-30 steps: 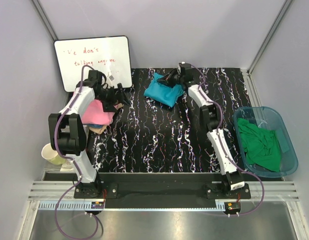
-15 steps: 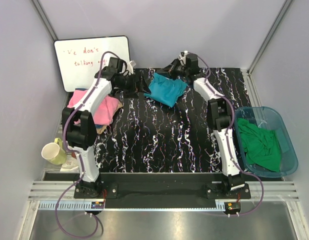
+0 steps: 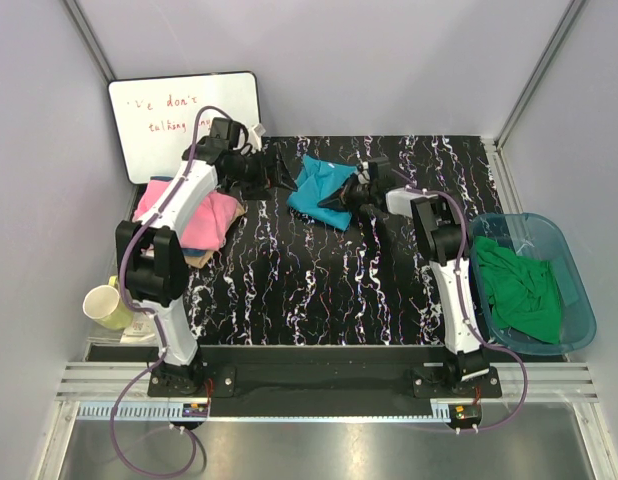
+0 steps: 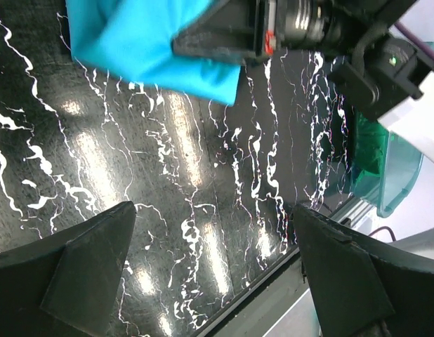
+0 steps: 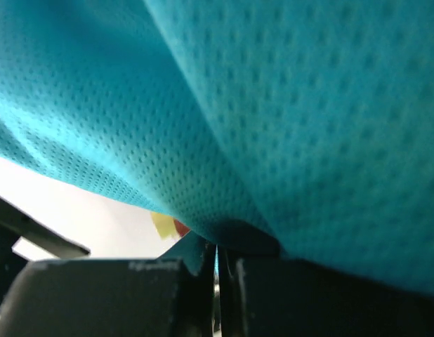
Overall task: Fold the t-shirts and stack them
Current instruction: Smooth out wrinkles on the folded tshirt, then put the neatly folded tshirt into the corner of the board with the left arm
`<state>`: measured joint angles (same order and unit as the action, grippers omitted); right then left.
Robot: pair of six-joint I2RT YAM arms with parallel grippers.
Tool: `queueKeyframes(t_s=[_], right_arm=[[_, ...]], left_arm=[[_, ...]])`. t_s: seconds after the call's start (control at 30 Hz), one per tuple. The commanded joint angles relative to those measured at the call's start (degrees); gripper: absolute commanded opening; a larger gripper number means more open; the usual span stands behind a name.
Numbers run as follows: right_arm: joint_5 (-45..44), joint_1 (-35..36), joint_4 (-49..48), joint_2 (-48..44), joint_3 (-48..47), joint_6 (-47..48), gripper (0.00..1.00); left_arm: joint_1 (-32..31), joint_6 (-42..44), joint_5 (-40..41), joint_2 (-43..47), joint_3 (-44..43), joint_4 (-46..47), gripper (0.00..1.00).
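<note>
The robot will draw the teal-blue t-shirt across to stack it, so its left gripper will first grab the teal-blue t-shirt (image 3: 322, 183) by its edge facing the pink t-shirt.
A teal-blue t-shirt (image 3: 322, 183) lies bunched at the far middle of the black marbled table. My right gripper (image 3: 336, 199) is shut on its near right edge; in the right wrist view the teal cloth (image 5: 273, 105) fills the frame and runs into the closed jaws (image 5: 217, 261). My left gripper (image 3: 281, 181) hovers just left of that shirt, open and holding nothing. The left wrist view shows the teal t-shirt (image 4: 140, 42) beyond the wide-apart left gripper (image 4: 211, 209). A pink t-shirt (image 3: 204, 215) lies on a tan one (image 3: 195, 258) at the left edge.
A translucent blue tub (image 3: 581, 305) at the right edge holds green t-shirts (image 3: 519, 290). A whiteboard (image 3: 184, 120) leans at the back left. A pale mug (image 3: 107, 306) stands off the table's near left corner.
My left arm swung from over the pink stack to the teal shirt's left side. My right gripper drew back from the far edge toward the middle, still shut on the teal shirt.
</note>
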<state>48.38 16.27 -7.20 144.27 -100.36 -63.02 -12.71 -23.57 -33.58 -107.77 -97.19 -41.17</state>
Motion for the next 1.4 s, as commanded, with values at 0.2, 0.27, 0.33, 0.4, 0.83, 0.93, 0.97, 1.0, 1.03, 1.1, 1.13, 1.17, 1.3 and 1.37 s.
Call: queueKeyframes(t_s=[0.2, 0.27, 0.33, 0.4, 0.83, 0.93, 0.97, 1.0, 1.03, 1.1, 1.13, 1.17, 1.3, 1.37], right_arm=[[7.2, 8.2, 8.8, -17.3, 24.1, 3.2, 0.00], [7.2, 9.8, 14.2, -21.3, 28.3, 5.2, 0.00], [6.6, 11.7, 22.2, -23.8, 30.7, 9.8, 0.00], [6.1, 12.1, 24.6, -27.7, 32.8, 12.5, 0.00], [3.3, 11.9, 32.9, -27.5, 23.5, 17.1, 0.00], [3.0, 11.9, 33.6, -26.3, 22.3, 17.8, 0.00], [3.0, 11.9, 33.7, -25.8, 22.2, 18.0, 0.00], [3.1, 11.9, 33.8, -25.5, 21.9, 18.0, 0.00], [3.3, 11.9, 33.8, -25.2, 21.7, 18.1, 0.00], [3.2, 11.9, 34.0, -24.8, 21.4, 18.3, 0.00], [3.1, 11.9, 34.1, -24.6, 21.3, 18.3, 0.00], [3.0, 11.9, 34.2, -24.6, 21.0, 18.4, 0.00], [2.0, 11.8, 34.4, -24.1, 19.9, 18.5, 0.00], [1.7, 11.7, 34.4, -23.8, 19.1, 18.6, 0.00]], left_arm=[[0.1, -0.1, 0.4, 5.4, 1.7, 0.0, 0.99], [0.0, 0.5, 0.7, 6.2, 3.2, -0.1, 0.99], [0.1, 1.0, 1.8, 7.2, 5.6, -0.3, 0.99], [0.1, 2.2, 2.6, 7.7, 7.3, -0.9, 0.99], [0.3, 4.8, 7.5, 7.3, 26.3, -0.9, 0.99], [0.0, 5.3, 6.5, 6.3, 28.5, 1.2, 0.99], [-0.3, 5.2, 6.4, 6.1, 28.9, 1.8, 0.99], [-0.5, 5.1, 6.0, 5.2, 29.2, 2.5, 0.99], [-0.6, 5.0, 5.8, 4.7, 29.2, 2.9, 0.99], [-1.5, 4.8, 5.1, 2.8, 29.1, 4.2, 0.99], [-1.9, 4.7, 4.8, 2.1, 29.0, 4.5, 0.99], [-2.9, 4.6, 4.7, 1.1, 28.6, 5.4, 0.99], [-5.3, 3.1, 4.8, -1.2, 27.6, 7.7, 0.99], [-6.2, 2.0, 4.9, -2.5, 26.8, 8.6, 0.99]])
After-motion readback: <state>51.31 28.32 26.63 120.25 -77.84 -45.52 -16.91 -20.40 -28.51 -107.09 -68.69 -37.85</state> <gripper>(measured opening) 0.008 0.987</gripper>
